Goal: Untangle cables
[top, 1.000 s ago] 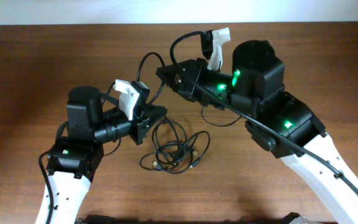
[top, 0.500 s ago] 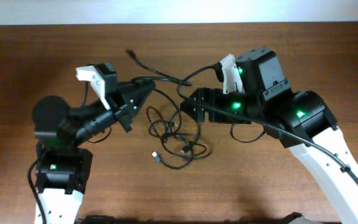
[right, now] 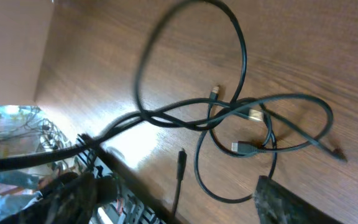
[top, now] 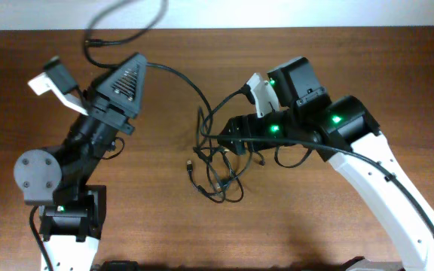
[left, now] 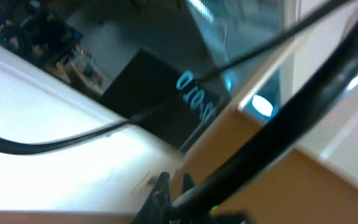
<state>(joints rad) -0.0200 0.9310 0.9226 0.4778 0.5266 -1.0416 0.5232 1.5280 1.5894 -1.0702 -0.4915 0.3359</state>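
The cable needs to be untangled and its plugs and ends should stay free. My right gripper will next grab it along a looped part [top: 249, 159] [right: 202, 180].
Several thin black cables [top: 218, 175] lie tangled in loops on the wooden table [top: 368, 53]. My left gripper [top: 136, 62] is raised high at the upper left, shut on one cable [top: 178, 78] that runs in a slack curve down to the tangle. In the left wrist view that cable [left: 260, 146] crosses the shut left gripper [left: 171, 190]. My right gripper [top: 228, 138] hovers open just above the tangle's upper edge. In the right wrist view the loops [right: 229, 115] and small plugs [right: 252, 114] lie ahead of the open right gripper [right: 179, 208], with one loose plug end [right: 181, 158] between its fingers [right: 291, 205], untouched.
The table's far edge meets a pale wall [top: 277, 11]. The thick black arm wires [top: 353, 169] run along the right arm. Bare wood lies to the right and front of the tangle.
My left arm has swung up and to the left with its cable, drawing it out of the pile. The right gripper has opened, let go, and dropped toward the tangle, which has shifted.
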